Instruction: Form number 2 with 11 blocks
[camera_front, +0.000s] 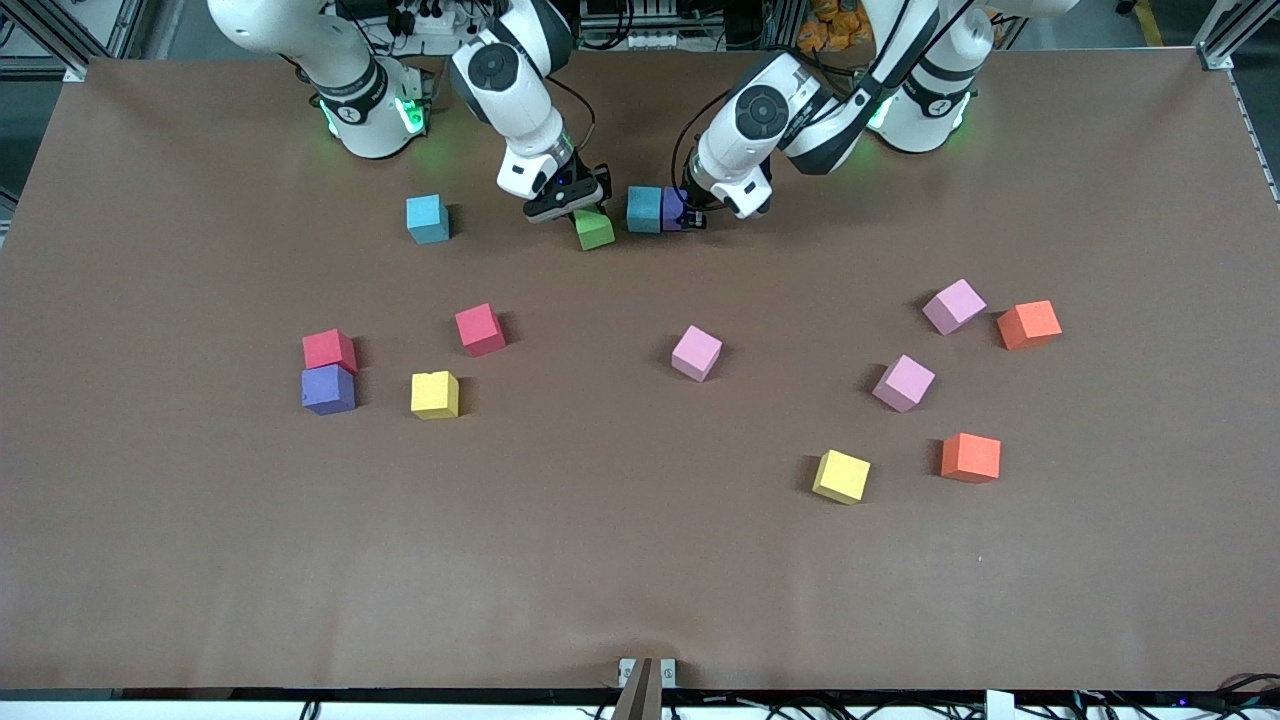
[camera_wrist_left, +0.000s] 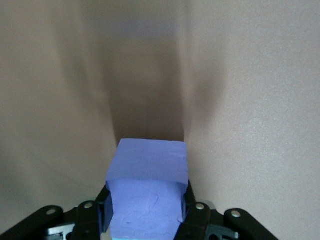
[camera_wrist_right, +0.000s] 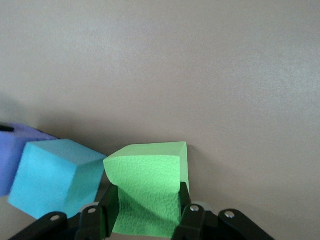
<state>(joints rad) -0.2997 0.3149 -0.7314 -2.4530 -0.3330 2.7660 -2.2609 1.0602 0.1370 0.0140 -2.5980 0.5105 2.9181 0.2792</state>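
The purple block (camera_front: 672, 209) (camera_wrist_left: 147, 187) is down on the tabletop beside the blue block and would stand, so my left gripper opens now.
My right gripper (camera_front: 583, 213) is shut on a green block (camera_front: 594, 230), held tilted low over the table near the robots' bases. The block fills the gap between the fingers in the right wrist view (camera_wrist_right: 146, 192). A blue block (camera_front: 644, 209) sits beside it with a small gap, and also shows in the right wrist view (camera_wrist_right: 54, 181). My left gripper (camera_front: 682, 212) is shut on a purple block (camera_front: 672, 209) that touches the blue block toward the left arm's end. The purple block also shows in the left wrist view (camera_wrist_left: 148, 187).
Loose blocks lie nearer the front camera. Toward the right arm's end: blue (camera_front: 428, 218), red (camera_front: 480, 329), red (camera_front: 329, 350), purple (camera_front: 328, 389), yellow (camera_front: 435, 394). Mid-table: pink (camera_front: 696, 352). Toward the left arm's end: pink (camera_front: 953, 305), orange (camera_front: 1029, 324), pink (camera_front: 903, 382), orange (camera_front: 970, 457), yellow (camera_front: 841, 476).
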